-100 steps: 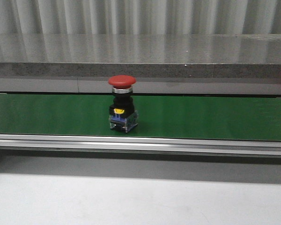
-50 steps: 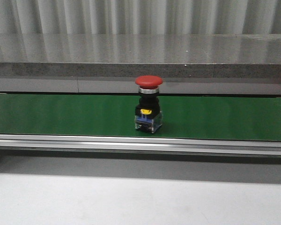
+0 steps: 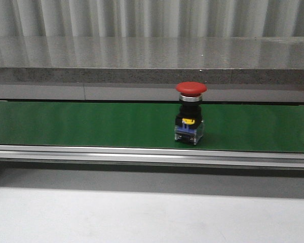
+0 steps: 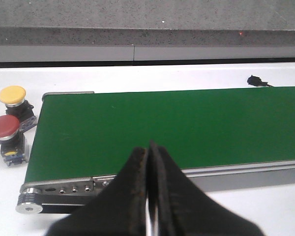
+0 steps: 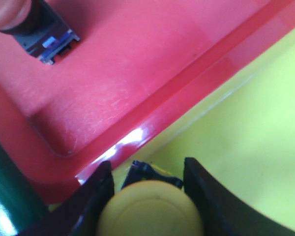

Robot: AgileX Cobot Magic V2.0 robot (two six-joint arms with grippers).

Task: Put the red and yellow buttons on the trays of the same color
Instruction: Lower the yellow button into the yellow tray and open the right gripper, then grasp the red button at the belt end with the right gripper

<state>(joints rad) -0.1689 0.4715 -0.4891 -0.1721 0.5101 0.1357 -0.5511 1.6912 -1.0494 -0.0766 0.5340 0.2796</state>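
Observation:
The button's dark base (image 5: pixel 148 172) is inside the yellow tray's rim (image 5: pixel 206 113) in the right wrist view. My right gripper needs to open now to let go of the button.
A red button (image 3: pixel 191 114) stands upright on the green conveyor belt (image 3: pixel 66 124), right of centre in the front view. My right gripper (image 5: pixel 148 169) is shut on a yellow button (image 5: pixel 150 209), whose cap fills the space between the jaws, above the yellow tray (image 5: pixel 255 132) near its rim. Beside it is the red tray (image 5: pixel 137 64) with a red button (image 5: pixel 24 17) in it. My left gripper (image 4: pixel 148 150) is shut and empty, over the near rail of the belt (image 4: pixel 162 128). A yellow button (image 4: pixel 13 97) and a red button (image 4: pixel 6 133) stand past the belt's end.
A grey stone ledge (image 3: pixel 152 63) runs behind the conveyor. The conveyor's metal rail (image 3: pixel 152 154) lies along its front, with white table (image 3: pixel 152 217) before it. A small black connector (image 4: pixel 255 80) lies on the table behind the belt.
The red button has travelled to the right along the belt, from left of centre to right of centre, staying upright.

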